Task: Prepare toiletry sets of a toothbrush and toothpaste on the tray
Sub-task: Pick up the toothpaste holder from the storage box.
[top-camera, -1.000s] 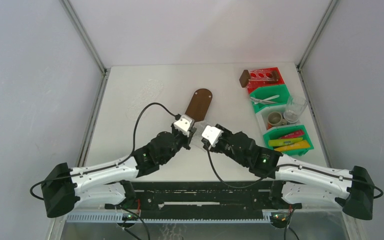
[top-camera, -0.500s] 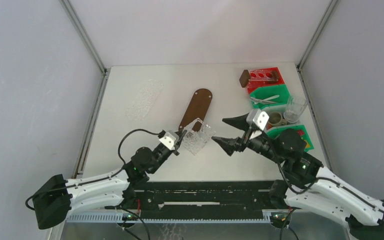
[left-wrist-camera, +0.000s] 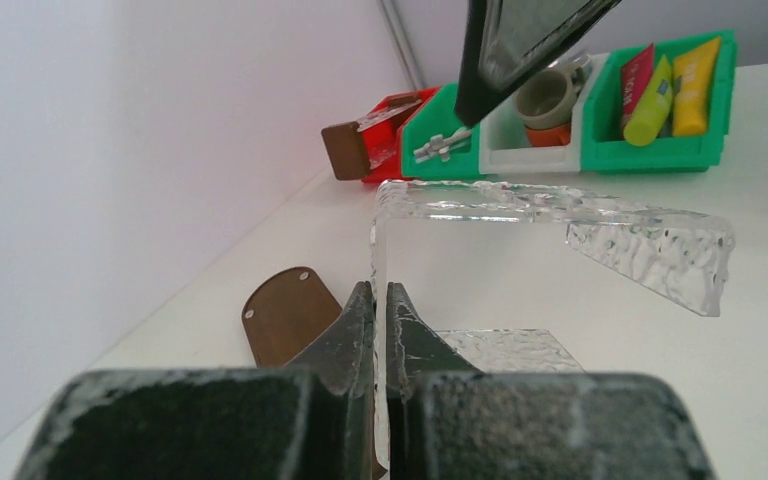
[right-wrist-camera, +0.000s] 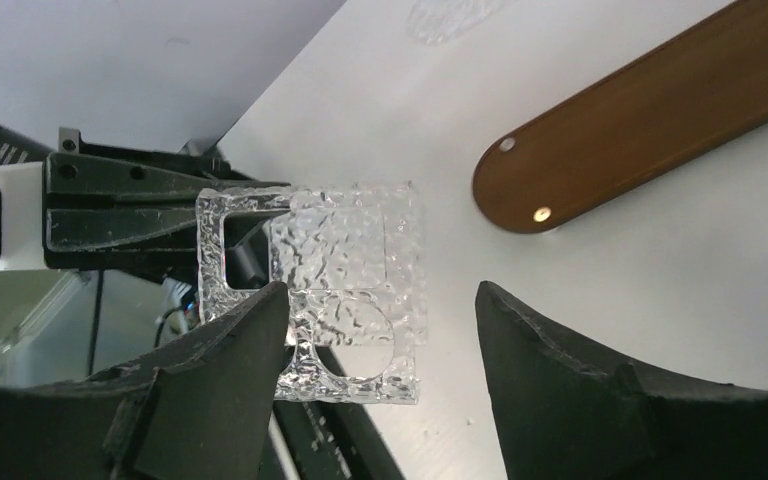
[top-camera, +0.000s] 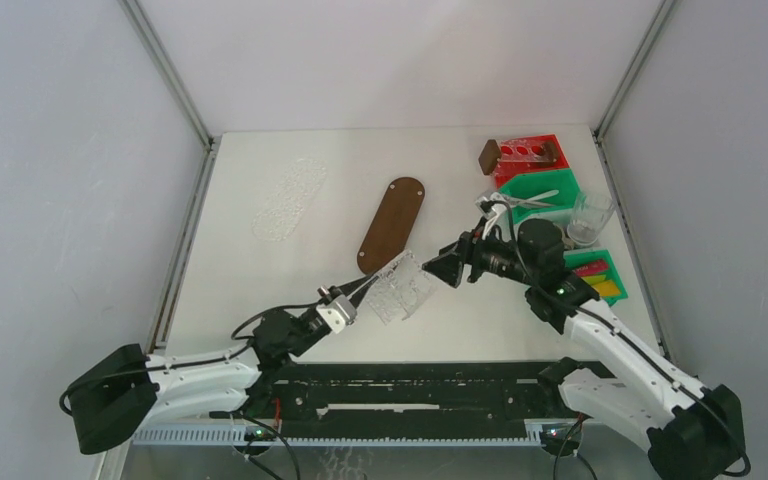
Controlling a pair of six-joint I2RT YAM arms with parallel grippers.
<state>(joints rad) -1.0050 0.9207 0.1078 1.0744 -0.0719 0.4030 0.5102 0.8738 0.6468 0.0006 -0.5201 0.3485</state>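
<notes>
The right gripper takes the clear holder by its free edge (top-camera: 421,293) beside the round cut-out next, to stand it by the brown board (top-camera: 392,224) for the toothpaste.
My left gripper (top-camera: 357,292) is shut on one edge of a clear textured plastic holder (top-camera: 401,288) with cut-outs and holds it tilted above the table; its closed tips (left-wrist-camera: 380,300) pinch the thin edge. My right gripper (top-camera: 448,268) is open just right of the holder, its jaws (right-wrist-camera: 380,292) wide apart and touching nothing. Toothpaste tubes lie in a green bin (left-wrist-camera: 660,150): a pink-red one (left-wrist-camera: 638,78), a lime green one (left-wrist-camera: 652,108) and a yellow one (left-wrist-camera: 696,72). A brown oval board (top-camera: 392,224) lies mid-table. I cannot pick out a toothbrush.
A clear bumpy oval plate (top-camera: 288,198) lies at the far left. Along the right stand a red rack with a brown block (top-camera: 522,154), a green bin holding a pale slender item (top-camera: 530,198), a glass cup (top-camera: 590,216) and a mug (left-wrist-camera: 550,95).
The right gripper let go of the clear holder, opened wide and swung right. The left gripper pulled back toward the near edge with the holder still in it.
</notes>
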